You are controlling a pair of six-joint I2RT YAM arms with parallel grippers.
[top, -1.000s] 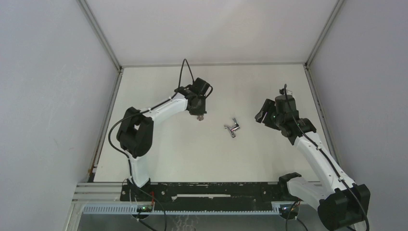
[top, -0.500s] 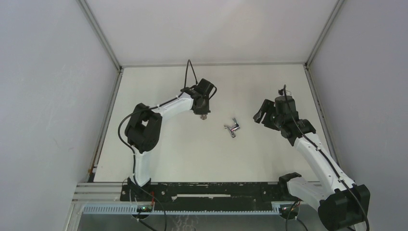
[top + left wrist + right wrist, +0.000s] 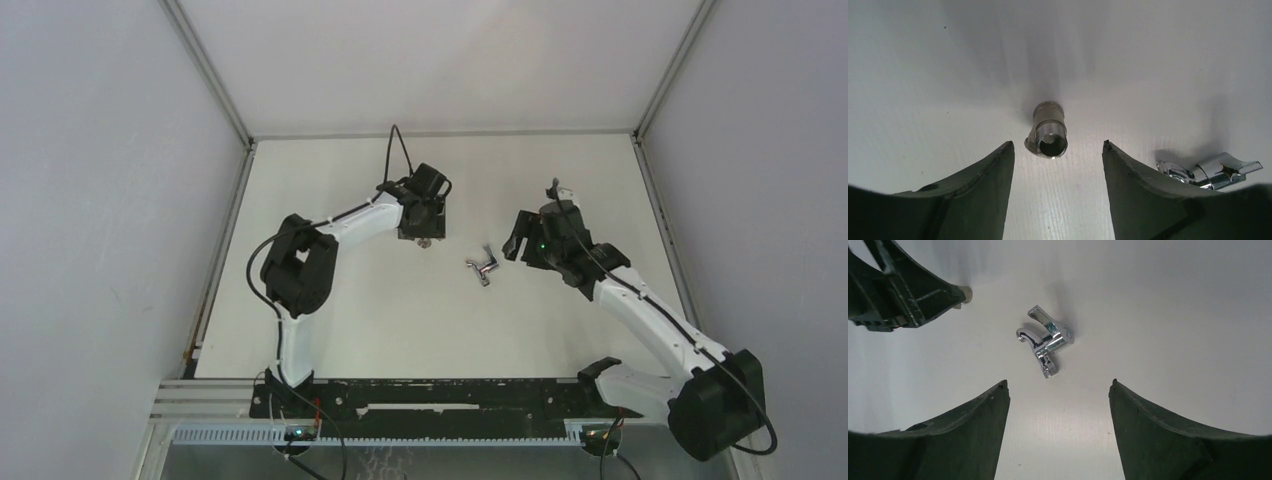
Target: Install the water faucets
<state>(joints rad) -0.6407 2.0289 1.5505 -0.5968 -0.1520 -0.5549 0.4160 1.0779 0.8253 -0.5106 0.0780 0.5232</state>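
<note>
The right gripper grabs the chrome tap by its lever handle (image 3: 488,250) (image 3: 1042,318) next, which leaves the spout and threaded end free for handover to the left gripper.
The water faucets are two separate parts on the white table. The dull-grey stub (image 3: 1049,131) rests on the surface with its open threaded end facing the left wrist camera. My left gripper (image 3: 1058,145) is open just short of it, touching nothing. The chrome tap piece (image 3: 1045,342) lies on its side a little to the right, and its edge also shows in the left wrist view (image 3: 1215,171). My right gripper (image 3: 1059,384) is open, with the tap just beyond its fingertips. From above, the left gripper (image 3: 425,236) and right gripper (image 3: 515,245) flank the tap (image 3: 483,268).
The white table (image 3: 400,320) is walled by grey panels on the left, right and back. The left gripper's body (image 3: 898,290) shows at the top left of the right wrist view, close to the tap.
My left gripper has opened and let go of the grey stub, which now rests on the table. My right arm has swung left toward the chrome tap and its jaws have stayed open about as wide.
</note>
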